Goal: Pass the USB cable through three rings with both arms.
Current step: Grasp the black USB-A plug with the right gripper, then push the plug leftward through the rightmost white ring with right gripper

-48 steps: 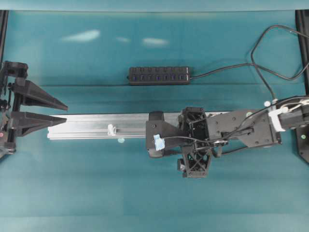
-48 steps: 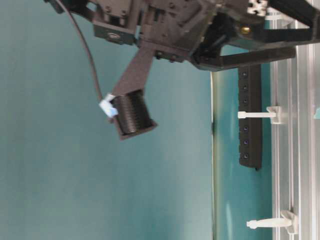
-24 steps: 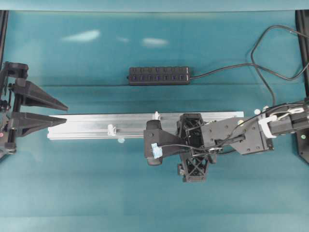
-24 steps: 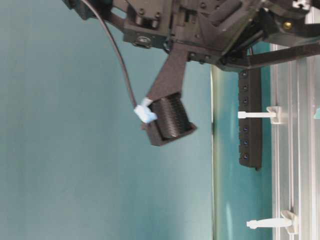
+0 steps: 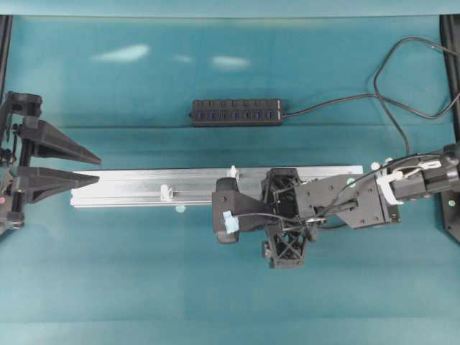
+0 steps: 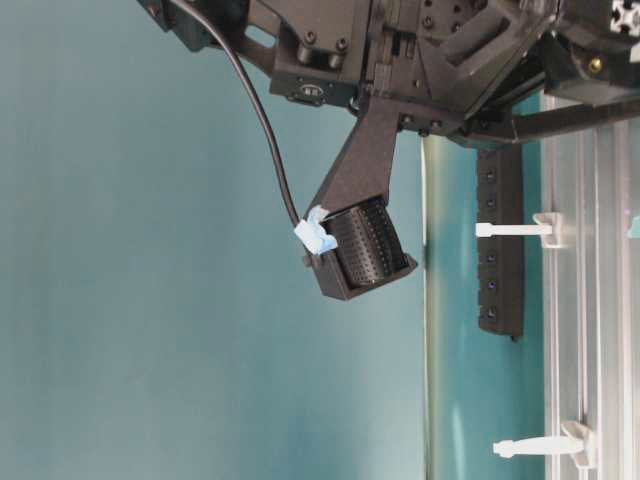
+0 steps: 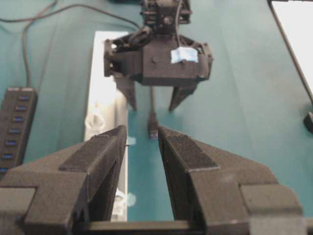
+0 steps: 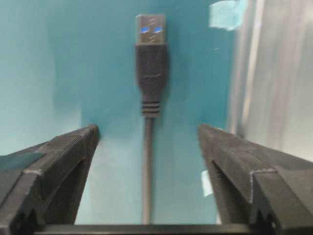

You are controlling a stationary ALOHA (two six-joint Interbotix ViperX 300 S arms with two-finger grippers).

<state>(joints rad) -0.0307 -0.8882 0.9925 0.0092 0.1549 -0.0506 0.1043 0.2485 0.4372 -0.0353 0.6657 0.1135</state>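
Note:
My right gripper grabs the USB cable by the cord (image 8: 148, 128) just behind the plug next. The plug (image 8: 152, 67) is the big end of a long, thin cord.
The USB cable's black plug (image 8: 150, 63) lies flat on the teal table, and its cord (image 8: 146, 171) runs back between my right fingers. My right gripper (image 8: 147, 128) is open and straddles the cord without touching it. In the left wrist view that right gripper (image 7: 153, 108) points down over the plug (image 7: 153, 128). My left gripper (image 5: 97, 166) is open and empty at the rail's left end. Two white clips (image 5: 165, 192) (image 5: 232, 171) stand on the rail. The right arm hides the plug in the overhead view.
The long silver rail (image 5: 129, 180) lies across the table's middle, just right of the cord in the right wrist view (image 8: 274, 73). A black multi-port hub (image 5: 236, 112) sits behind it with its lead looping to the right (image 5: 402, 65). A pale-blue tape tab (image 8: 225, 12) lies by the rail.
The right arm has shifted a little left and lowered toward the table, and its jaws have narrowed slightly. The left arm has not moved.

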